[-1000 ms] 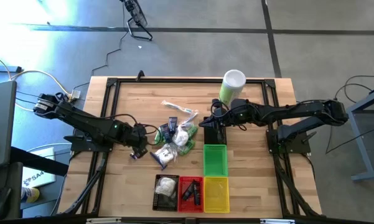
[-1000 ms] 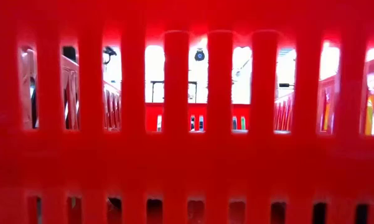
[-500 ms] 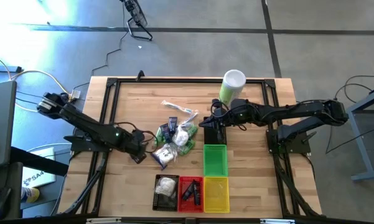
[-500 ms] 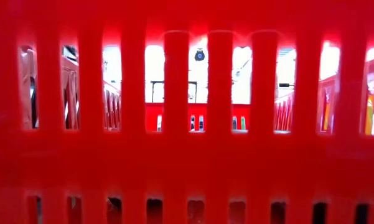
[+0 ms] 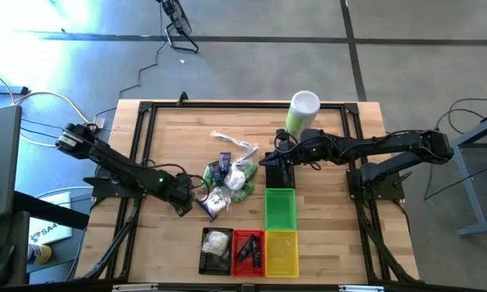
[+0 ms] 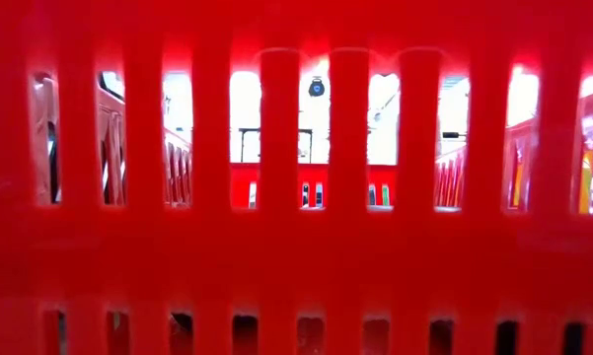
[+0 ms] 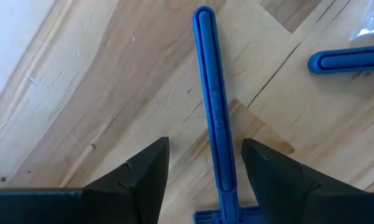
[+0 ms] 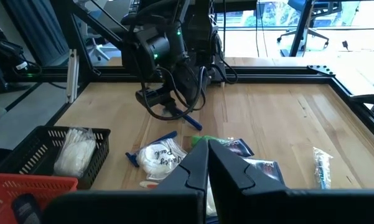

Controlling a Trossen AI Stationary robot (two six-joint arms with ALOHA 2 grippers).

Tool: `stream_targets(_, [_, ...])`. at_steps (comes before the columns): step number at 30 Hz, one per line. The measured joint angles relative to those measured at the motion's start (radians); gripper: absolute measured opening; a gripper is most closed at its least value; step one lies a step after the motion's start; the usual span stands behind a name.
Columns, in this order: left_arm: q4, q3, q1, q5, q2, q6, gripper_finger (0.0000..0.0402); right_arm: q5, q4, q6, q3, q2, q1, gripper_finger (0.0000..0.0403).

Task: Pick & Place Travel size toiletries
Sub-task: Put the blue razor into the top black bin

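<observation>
My left gripper closes on the blue razor's handle (image 7: pixel 221 146) next, since its fingers reach down around the handle, low over the wood.
A long blue stick (image 7: pixel 211 99) lies flat on the wooden table. My left gripper (image 7: pixel 205 146) points down over it, open, one finger on each side of the stick's near half with a gap on both sides. From above, that gripper (image 5: pixel 183 206) is at the left edge of the toiletries pile (image 5: pixel 227 182), a heap of white pouches, dark blue packets and a clear-wrapped stick. My right gripper (image 5: pixel 269 158) hangs shut above the table on the pile's right, holding nothing.
Black (image 5: pixel 216 247), red (image 5: pixel 248 251) and yellow (image 5: pixel 281 251) baskets stand in a row at the near edge, with a green basket (image 5: pixel 280 209) behind the yellow one. A tall green-and-white canister (image 5: pixel 302 112) stands at the back. The red basket's wall (image 6: pixel 296 247) fills the low view.
My left gripper has sunk toward the table and shifted a little toward the near edge, tipping more steeply downward. Its fingers have kept the same gap.
</observation>
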Motion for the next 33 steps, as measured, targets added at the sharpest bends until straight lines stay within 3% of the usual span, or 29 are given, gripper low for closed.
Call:
stream_targets(6, [0.005,0.000,0.000,0.010,0.001,0.002,0.0188,0.000,0.000,0.000,0.000,0.000,0.000,0.0005])
stream_targets(19, [0.016,0.000,0.000,0.014,0.002,0.009,0.0091,0.000,0.000,-0.002,0.000,0.000,0.000,0.0005])
stream_targets(33, [0.013,-0.001,0.000,0.015,0.002,0.010,0.0050,0.000,0.000,-0.002,0.000,0.000,0.000,0.0005])
